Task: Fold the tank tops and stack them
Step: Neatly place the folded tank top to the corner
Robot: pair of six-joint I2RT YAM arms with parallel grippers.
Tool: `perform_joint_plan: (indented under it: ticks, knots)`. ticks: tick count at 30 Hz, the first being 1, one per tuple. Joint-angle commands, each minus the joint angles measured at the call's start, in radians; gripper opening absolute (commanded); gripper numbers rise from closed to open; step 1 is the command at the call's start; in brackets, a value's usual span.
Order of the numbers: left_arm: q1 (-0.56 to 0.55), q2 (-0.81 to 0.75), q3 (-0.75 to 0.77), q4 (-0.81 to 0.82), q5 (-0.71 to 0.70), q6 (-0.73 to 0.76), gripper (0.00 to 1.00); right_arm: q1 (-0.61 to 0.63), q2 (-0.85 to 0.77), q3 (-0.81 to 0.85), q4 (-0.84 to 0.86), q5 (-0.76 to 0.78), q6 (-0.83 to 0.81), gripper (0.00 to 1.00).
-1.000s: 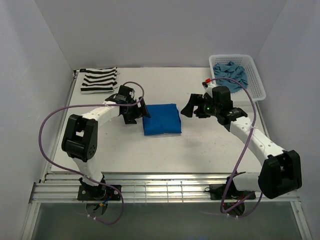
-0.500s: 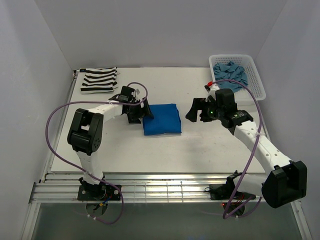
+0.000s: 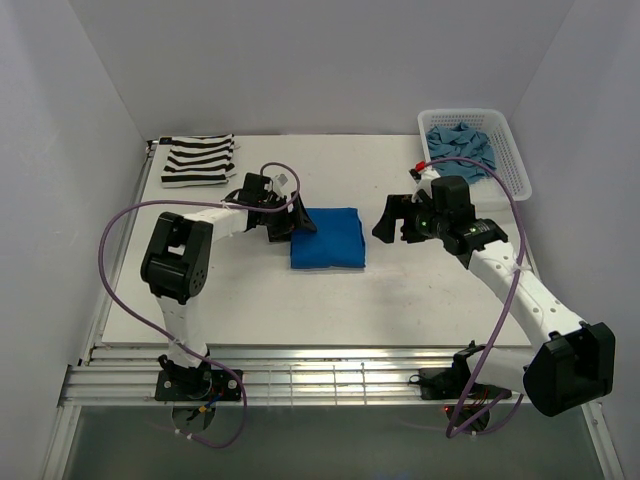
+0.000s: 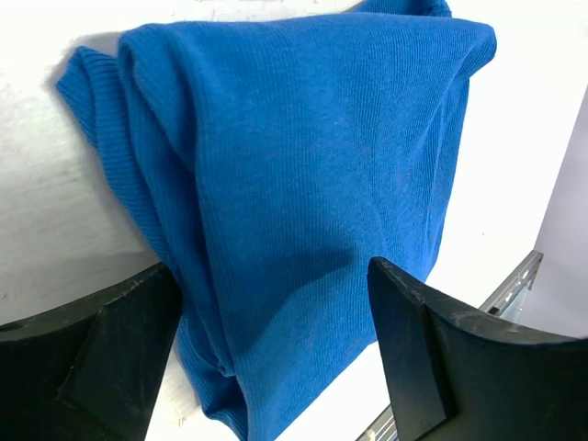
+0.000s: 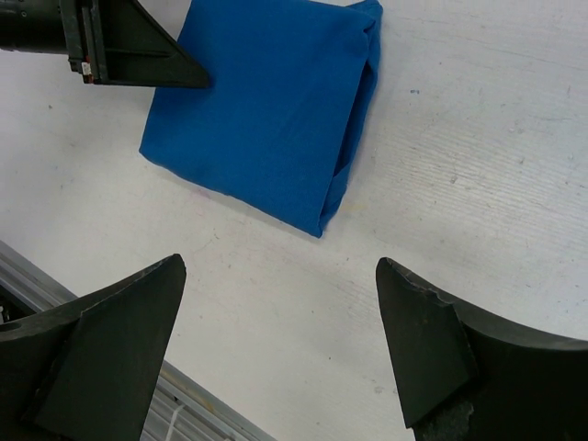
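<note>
My left gripper should next grab the folded blue tank top's edge point(image 3: 297, 232) point(image 4: 227, 301) nearest the striped one, with all layers together. Then it can stack the blue tank top there folded.
A bright royal blue tank top point(image 3: 330, 238) lies folded into a square mid-table. My left gripper point(image 3: 297, 223) is at its left edge, jaws wide apart. In the left wrist view the blue cloth point(image 4: 303, 156) runs in between the two black fingers point(image 4: 432, 349), and the left gripper point(image 4: 271, 268) is not closed on it. My right gripper point(image 3: 386, 218) hovers open just right of the top, over bare table in its own view point(image 5: 280, 266), with the blue top point(image 5: 266, 110) ahead. The striped tank top point(image 3: 198, 160) lies folded at the back left. The teal tank top point(image 3: 460, 142) is bunched in the basket.
The white lattice basket point(image 3: 512, 160) stands at the back right corner. White walls close in the table on the left, back and right. A metal rail point(image 3: 330, 380) runs along the near edge by the arm bases.
My left gripper has slid right until its jaws straddle the blue top's left edge, nudging the top slightly right. The right gripper backed a little to the right.
</note>
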Motion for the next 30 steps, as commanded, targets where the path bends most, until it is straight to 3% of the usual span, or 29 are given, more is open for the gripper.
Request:
perform_joint_plan:
  ticks: [1, 4, 8, 14, 17, 18, 19, 21, 24, 30]
  knots:
    - [-0.003, 0.082, -0.068, -0.001, -0.022, -0.001, 0.9, -0.004, -0.016, 0.055, -0.004, 0.004, -0.019, 0.9]
    - [-0.003, 0.092, -0.08, 0.021, -0.023, -0.012, 0.84, -0.004, -0.021, 0.061, -0.008, 0.003, -0.021, 0.9]
    - [-0.003, 0.109, -0.086, 0.03, -0.04, -0.016, 0.67, -0.004, -0.027, 0.06, -0.008, 0.018, -0.022, 0.9]
    - [-0.005, 0.141, -0.092, 0.027, -0.052, -0.003, 0.64, -0.006, -0.035, 0.052, -0.013, 0.058, -0.027, 0.9]
    - [-0.005, 0.147, -0.094, 0.024, -0.06, 0.006, 0.53, -0.006, -0.044, 0.045, -0.014, 0.075, -0.03, 0.9]
    - [-0.005, 0.151, -0.091, 0.026, -0.06, 0.008, 0.49, -0.004, -0.047, 0.043, -0.014, 0.089, -0.03, 0.9]
    - [-0.005, 0.152, -0.089, 0.026, -0.057, 0.008, 0.36, -0.006, -0.055, 0.04, -0.014, 0.095, -0.032, 0.9]
    - [-0.011, 0.163, -0.076, 0.021, -0.054, 0.02, 0.26, -0.006, -0.062, 0.034, -0.014, 0.112, -0.036, 0.9]
    - [-0.02, 0.172, -0.051, 0.0, -0.071, 0.037, 0.0, -0.007, -0.079, 0.023, -0.016, 0.138, -0.044, 0.9]
    - [-0.02, 0.106, -0.031, -0.033, -0.164, 0.083, 0.0, -0.015, -0.105, 0.011, -0.017, 0.176, -0.058, 0.9]
